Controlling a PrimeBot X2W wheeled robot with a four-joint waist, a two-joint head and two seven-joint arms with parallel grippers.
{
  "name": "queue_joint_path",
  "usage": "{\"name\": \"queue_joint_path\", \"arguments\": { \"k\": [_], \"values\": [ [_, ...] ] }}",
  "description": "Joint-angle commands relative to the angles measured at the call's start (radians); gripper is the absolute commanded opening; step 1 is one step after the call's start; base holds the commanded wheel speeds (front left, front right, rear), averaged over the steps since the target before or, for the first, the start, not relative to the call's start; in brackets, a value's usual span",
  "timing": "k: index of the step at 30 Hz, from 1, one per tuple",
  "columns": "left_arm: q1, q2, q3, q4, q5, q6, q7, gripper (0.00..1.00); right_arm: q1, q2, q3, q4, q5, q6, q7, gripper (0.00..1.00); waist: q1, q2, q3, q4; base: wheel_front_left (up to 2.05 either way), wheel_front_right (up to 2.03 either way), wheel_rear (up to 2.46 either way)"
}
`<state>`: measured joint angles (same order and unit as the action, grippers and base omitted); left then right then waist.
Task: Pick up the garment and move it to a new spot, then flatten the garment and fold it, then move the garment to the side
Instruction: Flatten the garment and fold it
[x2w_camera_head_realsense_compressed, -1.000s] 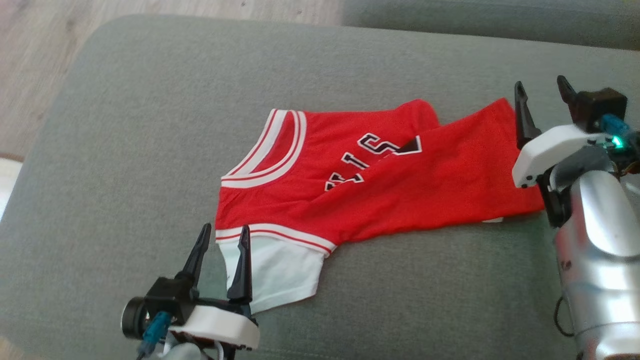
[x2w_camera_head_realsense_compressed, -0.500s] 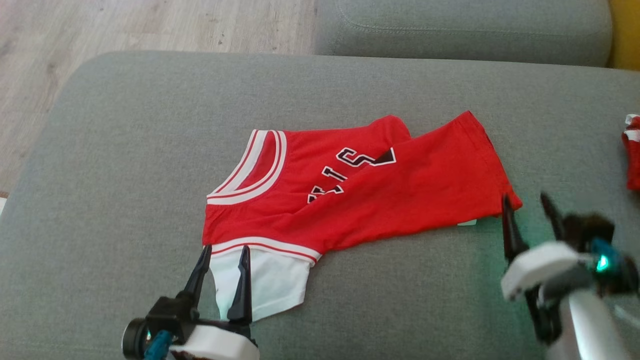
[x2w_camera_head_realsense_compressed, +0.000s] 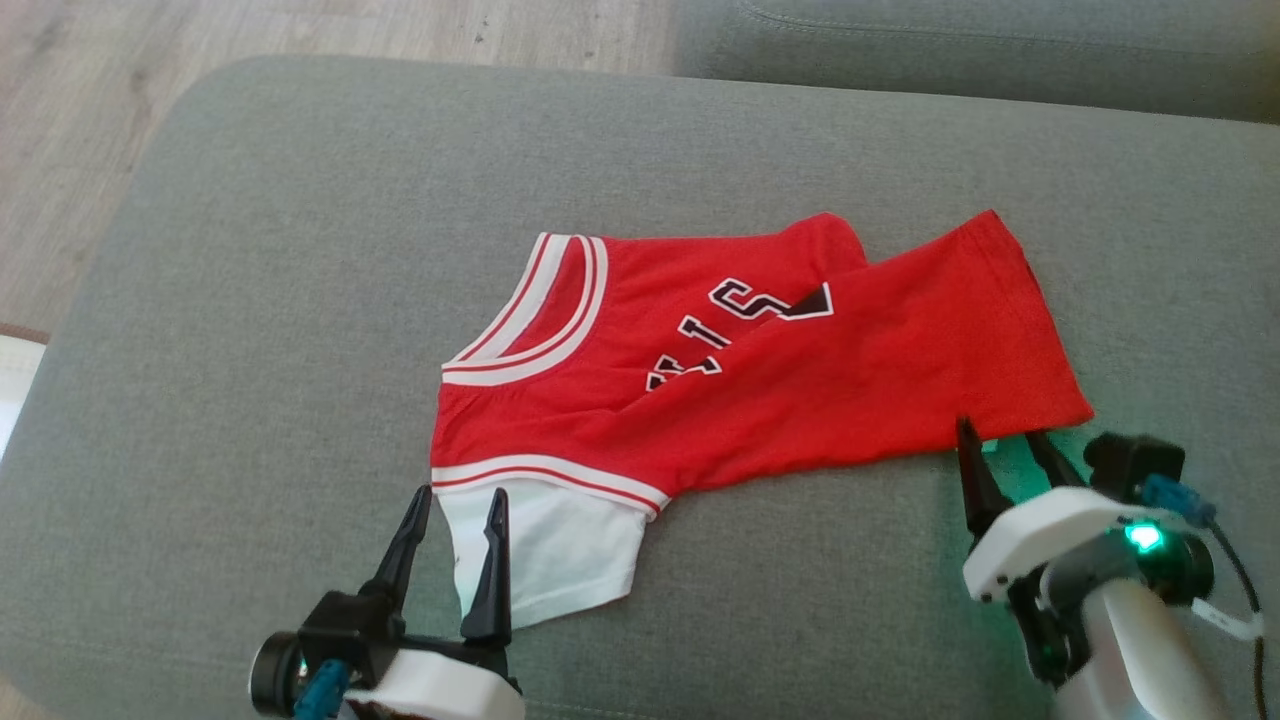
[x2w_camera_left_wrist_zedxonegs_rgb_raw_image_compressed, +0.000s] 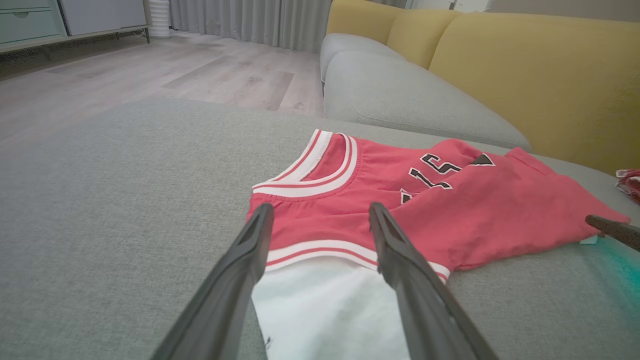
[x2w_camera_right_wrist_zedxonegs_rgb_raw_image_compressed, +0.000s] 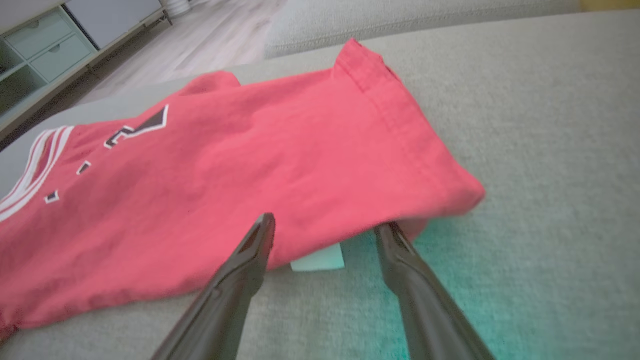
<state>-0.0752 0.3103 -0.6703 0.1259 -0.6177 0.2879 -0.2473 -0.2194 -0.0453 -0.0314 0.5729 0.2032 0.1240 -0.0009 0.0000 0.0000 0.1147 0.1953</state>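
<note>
Next, my right gripper takes hold of the folded-over jersey by its red hem corner (x2w_camera_head_realsense_compressed: 1068, 410) beside the small tag (x2w_camera_head_realsense_compressed: 988, 445) to flatten the jersey.
The garment (x2w_camera_head_realsense_compressed: 800, 380) is a red jersey with white trim, black letters and a white sleeve, lying partly folded over itself on the grey cushion (x2w_camera_head_realsense_compressed: 300, 300). My left gripper (x2w_camera_head_realsense_compressed: 458, 495) stands open at the lower left, its fingertips at the edge of the white sleeve (x2w_camera_head_realsense_compressed: 560, 550). In the left wrist view the left gripper (x2w_camera_left_wrist_zedxonegs_rgb_raw_image_compressed: 320, 215) points at the garment (x2w_camera_left_wrist_zedxonegs_rgb_raw_image_compressed: 450, 215) across the sleeve trim. My right gripper (x2w_camera_head_realsense_compressed: 1000, 435) is open just below the garment's right hem corner. The right wrist view shows that gripper (x2w_camera_right_wrist_zedxonegs_rgb_raw_image_compressed: 325, 225) at the hem of the garment (x2w_camera_right_wrist_zedxonegs_rgb_raw_image_compressed: 225, 165), with a small white tag (x2w_camera_right_wrist_zedxonegs_rgb_raw_image_compressed: 320, 260) between the fingers.
Wooden floor (x2w_camera_head_realsense_compressed: 80, 130) lies beyond the cushion's left and far edges. A second grey cushion (x2w_camera_head_realsense_compressed: 950, 40) sits behind. Yellow sofa backs (x2w_camera_left_wrist_zedxonegs_rgb_raw_image_compressed: 540, 75) rise to the right in the left wrist view, and a small red-and-white item (x2w_camera_left_wrist_zedxonegs_rgb_raw_image_compressed: 631, 181) lies at the far right edge.
My right gripper has come down from the garment's upper right edge to its lower right hem corner. The head camera has shifted. The left gripper and the garment stay put.
</note>
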Motion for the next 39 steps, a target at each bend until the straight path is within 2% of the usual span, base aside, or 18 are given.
{"name": "queue_joint_path", "arguments": {
  "k": [1, 11, 12, 14, 15, 16, 23, 30, 36, 38, 39],
  "values": [
    [-0.038, 0.021, 0.033, -0.027, 0.000, 0.005, -0.002, 1.00, -0.046, -0.005, 0.030, -0.025, 0.005, 0.007, -0.018, 1.00, 0.0000, 0.0000, 0.000, 0.003, 0.00, 0.00, 0.00],
    [-0.033, 0.029, 0.032, -0.035, -0.002, 0.012, 0.001, 1.00, -0.124, -0.005, 0.031, 0.033, -0.001, 0.007, -0.036, 1.00, 0.0000, 0.0000, 0.002, -0.006, 0.00, 0.00, 0.00],
    [-0.034, 0.029, 0.031, -0.036, -0.002, 0.012, 0.001, 1.00, -0.134, -0.005, 0.030, 0.045, -0.004, 0.007, -0.035, 0.95, 0.0000, 0.0000, 0.003, -0.008, 0.00, 0.00, 0.00],
    [-0.036, 0.030, 0.029, -0.036, -0.002, 0.013, 0.003, 1.00, -0.154, -0.005, 0.027, 0.068, -0.009, 0.007, -0.038, 0.38, 0.0000, 0.0000, 0.004, -0.011, 0.00, 0.00, 0.00],
    [-0.037, 0.030, 0.029, -0.036, -0.002, 0.013, 0.003, 1.00, -0.162, -0.005, 0.024, 0.080, -0.011, 0.007, -0.042, 0.03, 0.0000, 0.0000, 0.004, -0.012, 0.00, 0.00, 0.00],
    [-0.037, 0.030, 0.028, -0.036, -0.002, 0.014, 0.003, 1.00, -0.170, -0.005, 0.020, 0.090, -0.017, 0.007, -0.049, 0.00, 0.0000, 0.0000, 0.004, -0.013, 0.00, 0.00, 0.00],
    [-0.032, 0.031, 0.028, -0.032, -0.007, 0.017, 0.003, 1.00, -0.166, -0.005, -0.004, 0.094, -0.037, 0.007, -0.105, 0.00, 0.0000, 0.0000, -0.015, -0.027, 0.00, 0.00, 0.00],
    [-0.013, 0.031, 0.032, -0.031, -0.017, 0.021, 0.001, 1.00, -0.033, -0.005, -0.065, -0.003, -0.013, 0.007, -0.115, 0.00, 0.0000, 0.0000, -0.044, -0.049, 0.00, 0.00, 0.00],
    [-0.008, 0.030, 0.035, -0.030, -0.021, 0.020, -0.001, 1.00, 0.054, -0.005, -0.073, -0.047, 0.006, 0.007, -0.100, 0.00, 0.0000, 0.0000, -0.052, -0.063, 0.00, 0.00, 0.00],
    [-0.007, 0.030, 0.036, -0.029, -0.022, 0.020, -0.002, 1.00, 0.073, -0.005, -0.070, -0.058, 0.015, 0.007, -0.101, 0.53, 0.0000, 0.0000, -0.054, -0.067, 0.00, 0.00, 0.00],
    [-0.006, 0.030, 0.036, -0.028, -0.023, 0.019, -0.002, 1.00, 0.082, -0.005, -0.071, -0.064, 0.013, 0.007, -0.103, 1.00, 0.0000, 0.0000, -0.056, -0.069, 0.00, 0.00, 0.00]
  ]
}}
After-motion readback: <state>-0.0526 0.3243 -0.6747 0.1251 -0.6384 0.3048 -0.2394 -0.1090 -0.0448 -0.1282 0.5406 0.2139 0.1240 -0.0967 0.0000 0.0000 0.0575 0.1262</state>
